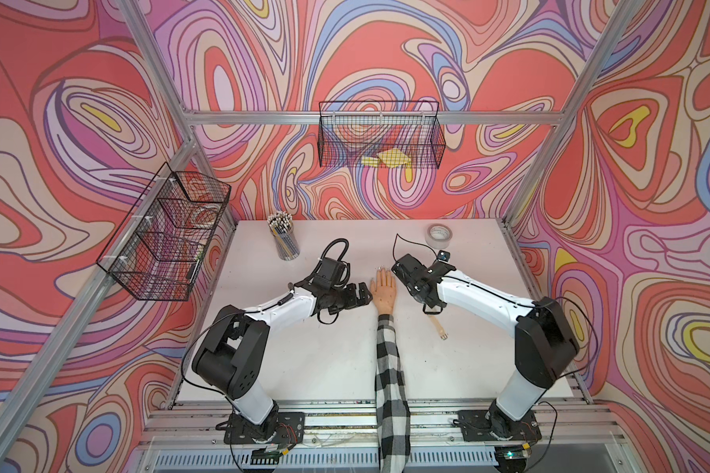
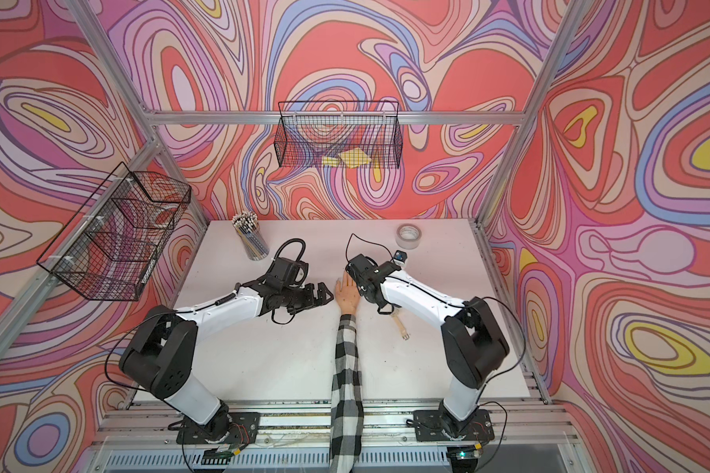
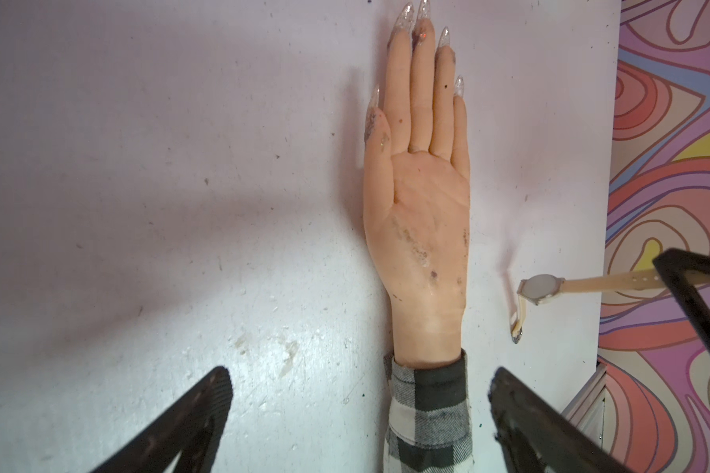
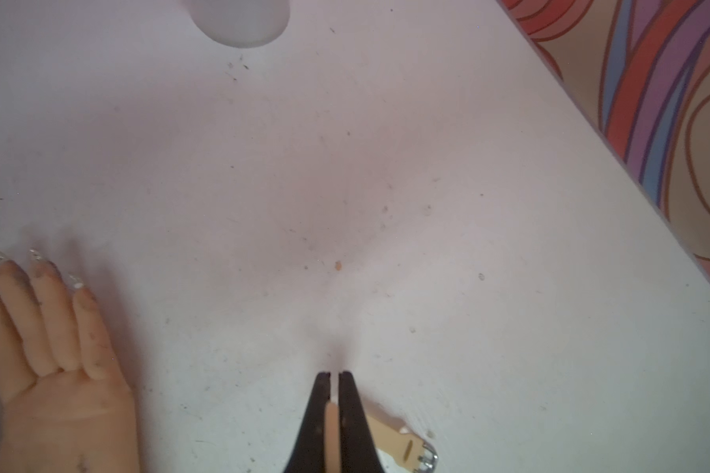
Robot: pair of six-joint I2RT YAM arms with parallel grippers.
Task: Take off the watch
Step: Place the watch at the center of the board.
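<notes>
The robot's right hand is pinching the watch's strap above the tabletop, with the buckle end [image 1: 442, 336] dangling, so it should keep holding the watch and lower it about 3 cm before letting go.
A mannequin hand [image 1: 384, 288] [image 3: 423, 204] lies palm up on the white table, and its bare wrist comes out of a black-and-white plaid sleeve [image 1: 390, 368]. The watch [image 3: 540, 288] is off the wrist, to the right of the hand in both top views [image 1: 438, 325] [image 2: 400, 325]. My right gripper [image 4: 337, 374] is shut on its cream strap [image 4: 332, 430]. The buckle end [image 4: 425, 454] hangs down to the table. My left gripper [image 3: 357, 381] [image 1: 365, 293] is open with nothing in it, and hovers beside the hand above the sleeve cuff.
A grey tape roll [image 1: 439, 234] sits at the back right and a cup of pencils [image 1: 283, 241] at the back left. Wire baskets hang on the back wall [image 1: 380, 135] and the left frame [image 1: 165, 233]. The table's right edge [image 1: 525, 278] is close to the right arm.
</notes>
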